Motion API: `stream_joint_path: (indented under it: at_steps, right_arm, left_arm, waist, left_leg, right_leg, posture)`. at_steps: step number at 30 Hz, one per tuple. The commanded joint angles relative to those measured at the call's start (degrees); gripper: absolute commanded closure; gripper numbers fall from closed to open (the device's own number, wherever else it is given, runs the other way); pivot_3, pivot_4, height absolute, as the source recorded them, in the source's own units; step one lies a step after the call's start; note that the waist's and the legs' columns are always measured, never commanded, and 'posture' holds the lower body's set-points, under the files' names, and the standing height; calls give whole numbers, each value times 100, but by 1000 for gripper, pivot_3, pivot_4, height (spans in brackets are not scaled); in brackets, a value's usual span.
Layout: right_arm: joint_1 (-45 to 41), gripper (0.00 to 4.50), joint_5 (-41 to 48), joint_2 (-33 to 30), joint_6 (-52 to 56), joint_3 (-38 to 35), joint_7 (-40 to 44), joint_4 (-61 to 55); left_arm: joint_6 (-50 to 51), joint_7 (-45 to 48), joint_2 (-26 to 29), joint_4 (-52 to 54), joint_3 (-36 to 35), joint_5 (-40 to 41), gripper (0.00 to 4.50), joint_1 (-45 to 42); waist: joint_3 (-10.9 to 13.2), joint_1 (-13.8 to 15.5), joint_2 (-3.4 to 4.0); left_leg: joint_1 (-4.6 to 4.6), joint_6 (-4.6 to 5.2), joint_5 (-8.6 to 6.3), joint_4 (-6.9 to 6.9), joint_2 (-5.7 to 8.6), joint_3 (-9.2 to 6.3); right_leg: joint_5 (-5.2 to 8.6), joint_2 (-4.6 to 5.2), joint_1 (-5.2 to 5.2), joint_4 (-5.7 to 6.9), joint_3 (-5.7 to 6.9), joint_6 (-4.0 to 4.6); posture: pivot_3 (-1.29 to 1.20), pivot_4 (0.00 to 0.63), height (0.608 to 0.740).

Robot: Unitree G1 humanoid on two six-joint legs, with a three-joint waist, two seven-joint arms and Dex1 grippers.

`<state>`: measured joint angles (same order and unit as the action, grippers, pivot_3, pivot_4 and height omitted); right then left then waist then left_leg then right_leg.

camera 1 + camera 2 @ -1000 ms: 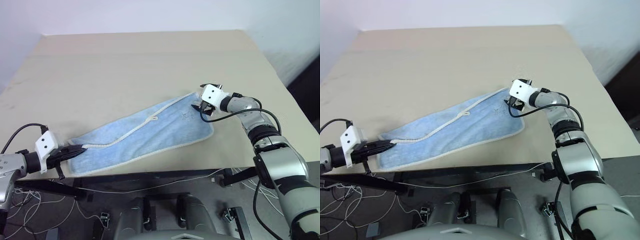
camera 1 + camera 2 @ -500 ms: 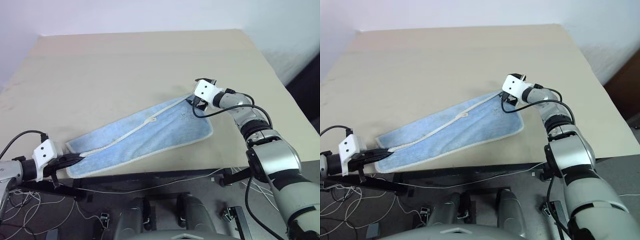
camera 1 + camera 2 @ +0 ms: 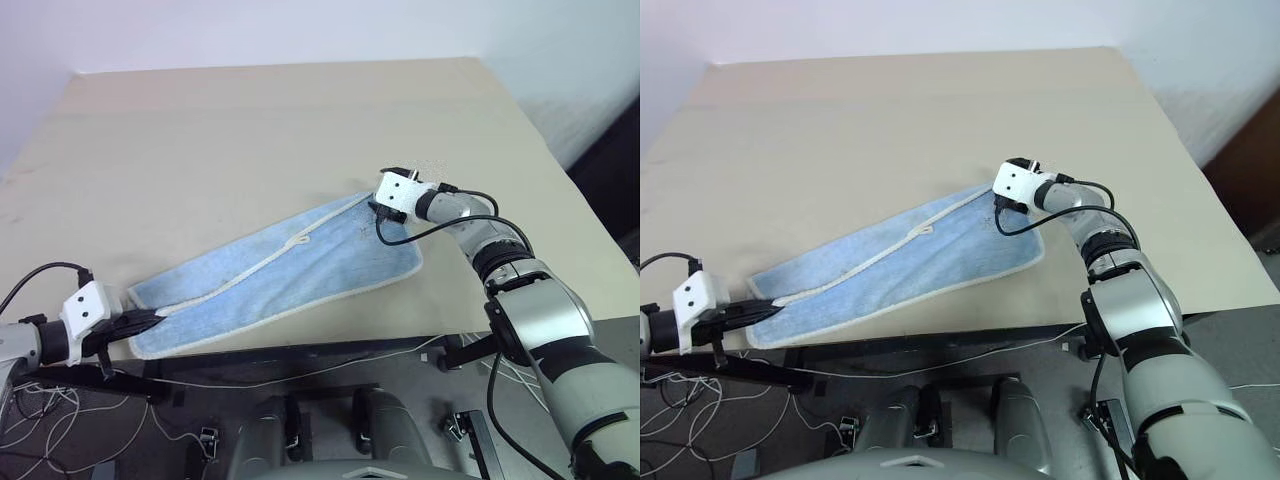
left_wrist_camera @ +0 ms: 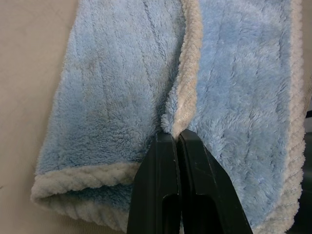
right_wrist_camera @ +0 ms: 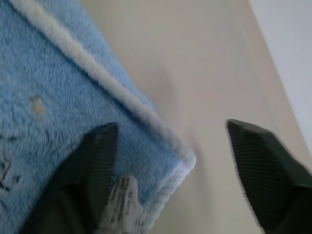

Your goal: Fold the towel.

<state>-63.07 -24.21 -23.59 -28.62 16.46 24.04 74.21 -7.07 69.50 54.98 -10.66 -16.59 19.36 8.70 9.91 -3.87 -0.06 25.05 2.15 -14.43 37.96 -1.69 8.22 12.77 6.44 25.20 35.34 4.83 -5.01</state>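
The doubled towel (image 3: pixel 290 270) needs to be folded, so my right gripper should next grab it by its white-bordered end corner with the tag (image 3: pixel 368 200).
A light blue towel (image 3: pixel 290 265) with a white border lies slantwise on the beige table (image 3: pixel 250 130), doubled lengthwise, with a white edge running along its middle. Its near-left end reaches the table's front edge. There my left gripper (image 4: pixel 174 134) is shut on the towel's white edge (image 4: pixel 187 92), its black fingers pressed together. My right gripper (image 3: pixel 381 207) is at the towel's far-right corner (image 5: pixel 183 161). It is open, one finger (image 5: pixel 92 161) over the blue pile and the other (image 5: pixel 258 156) over bare table, with the corner between them.
The towel's near side lies close to the table's front edge (image 3: pixel 330 345). Cables (image 3: pixel 300 375) hang below that edge. A black cable (image 3: pixel 420 235) loops from my right wrist over the towel's right end. Bare tabletop stretches behind the towel.
My right gripper has slid a little to the left, onto the towel's far-right corner. My left gripper keeps its hold on the near end.
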Motion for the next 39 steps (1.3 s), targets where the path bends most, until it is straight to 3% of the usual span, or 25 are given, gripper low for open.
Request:
stream_joint_path:
  at_steps: [1, 7, 16, 19, 26, 34, 37, 39]
  right_arm:
    - [-87, 2243, -21, -12, -31, -12, -111, -19]
    - [-68, 4436, -44, -20, -10, -21, -225, -2]
    - [-35, 4473, -122, -18, -32, 35, -430, -12]
    - [-47, 4473, -177, -114, -122, 42, -518, -88]
    - [-372, 4473, 343, -540, -170, -480, -235, -321]
    - [-1347, 4473, 572, -1031, 54, -871, -767, -440]
    - [-1419, 4473, 952, -1202, -2, -1180, -430, -695]
    - [-1236, 4473, 1299, -1286, -21, -1368, 117, -980]
  left_arm:
    - [-2, 20, 67, -12, -107, -52, 4500, 68]
    - [11, 26, 43, 6, -100, -54, 4500, 83]
    - [8, -29, -18, -28, -213, 30, 4500, 110]
    - [238, -404, -220, -21, -459, 313, 4500, -230]
    - [892, -1597, -570, -432, -872, 628, 4500, -1712]
    - [432, -3510, -873, -2571, -581, -148, 4500, -5136]
    - [285, -3562, -849, -2927, -675, -72, 4500, -5721]
    - [316, -3183, -793, -2885, -660, 27, 4500, -5637]
  waist:
    - [0, -9, 0]
    - [1, -9, 1]
    - [1, -14, 1]
    - [1, -5, 2]
    - [4, 51, 1]
    - [7, 77, -2]
    - [6, 49, -2]
    - [6, 9, -2]
  left_leg:
    - [0, -1, 0, 0, 0, 1]
    - [0, -2, 1, -1, 0, 2]
    - [0, -2, 1, -2, 0, 3]
    - [0, -3, 2, -2, -1, 1]
    - [0, -1, 3, 5, 3, -4]
    - [-1, -3, 8, 15, 4, 4]
    - [-1, -3, 8, 5, 4, 10]
    - [-1, -2, 8, 4, 5, 14]
  right_leg:
    - [0, 0, 0, 0, 0, 0]
    - [0, -1, 1, 1, 0, 1]
    - [1, -1, 1, 1, 0, 1]
    - [1, -1, 1, 1, 0, 1]
    - [0, 2, -6, 4, 1, 0]
    - [0, -2, -10, 29, 3, -3]
    - [3, -3, -10, 15, 4, -8]
    - [4, -4, -12, 11, 4, -10]
  posture:
    - [0, 150, 740]
    - [0, 150, 740]
    - [0, 150, 740]
    - [0, 150, 740]
    - [0, 150, 740]
    - [0, 150, 740]
    - [0, 150, 740]
    - [0, 150, 740]
